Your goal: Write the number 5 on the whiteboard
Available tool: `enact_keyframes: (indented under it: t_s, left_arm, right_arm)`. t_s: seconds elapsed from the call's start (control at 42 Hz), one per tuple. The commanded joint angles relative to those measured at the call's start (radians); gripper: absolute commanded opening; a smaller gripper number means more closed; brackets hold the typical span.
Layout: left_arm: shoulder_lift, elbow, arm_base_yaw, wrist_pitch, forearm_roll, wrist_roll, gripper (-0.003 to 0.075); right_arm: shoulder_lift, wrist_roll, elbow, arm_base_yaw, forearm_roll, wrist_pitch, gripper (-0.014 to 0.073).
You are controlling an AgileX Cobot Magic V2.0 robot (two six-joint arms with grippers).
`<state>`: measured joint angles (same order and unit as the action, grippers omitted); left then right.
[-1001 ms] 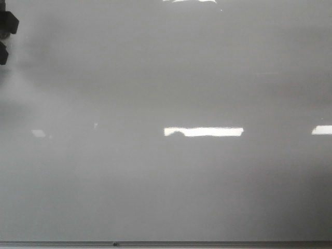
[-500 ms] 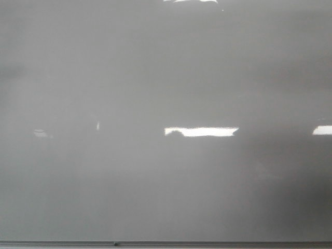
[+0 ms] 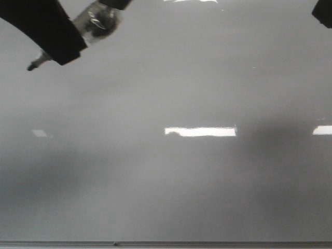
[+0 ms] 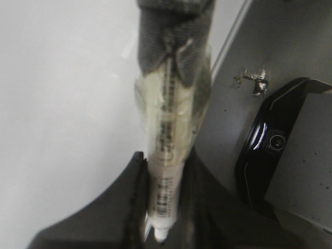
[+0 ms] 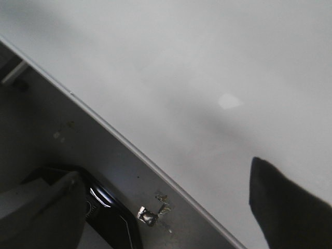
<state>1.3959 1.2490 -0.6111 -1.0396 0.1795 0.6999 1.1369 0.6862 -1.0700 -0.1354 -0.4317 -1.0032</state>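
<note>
My left gripper's black finger covers the marker's body behind its tip. The right gripper grabs the marker by its taped end next.
The whiteboard is a glossy pale grey sheet that fills the front view, with a thin metal edge along the bottom. My left gripper hangs over its far left part, shut on a tape-wrapped marker whose dark tip points left, high above the board. In the left wrist view the marker is clamped between the black fingers of that gripper. My right gripper shows only as a dark corner at the far right. Its fingers stand wide apart around nothing. The number 5 is out of view.
Bright light reflections lie across the board. Beside the board's edge is grey table with a black device and a scrap of foil-like tape.
Half a second ago the front view showed only the bare board. Now the left gripper with the marker has come in at the top left, and the right gripper's corner at the top right.
</note>
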Motion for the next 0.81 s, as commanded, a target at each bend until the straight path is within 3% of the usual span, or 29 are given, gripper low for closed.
enact_keyframes:
  t_s: [0.0,0.143,0.357,0.572,0.786]
  left_arm:
    - [0.013,0.059,-0.056,0.027,0.014,0.038,-0.002]
    - [0.058,0.066,-0.113,0.059,0.006,0.11,-0.002]
    - [0.058,0.066,-0.134,0.073,0.006,0.124,-0.002]
    - [0.058,0.066,-0.134,0.082,0.006,0.124,-0.002]
    - [0.058,0.066,-0.134,0.101,0.006,0.124,-0.002]
  right_arm:
    - [0.015,0.16,-0.059,-0.05,-0.081,0.008,0.0652]
    - [0.065,0.396,-0.089,-0.192,-0.207,0.01,0.0652]
    - [0.122,0.435,-0.116,-0.353,-0.208,0.101,0.0652]
    - [0.168,0.435,-0.126,-0.395,-0.209,0.147,0.0644]
    - [0.18,0.435,-0.126,-0.396,-0.214,0.157,0.0435]
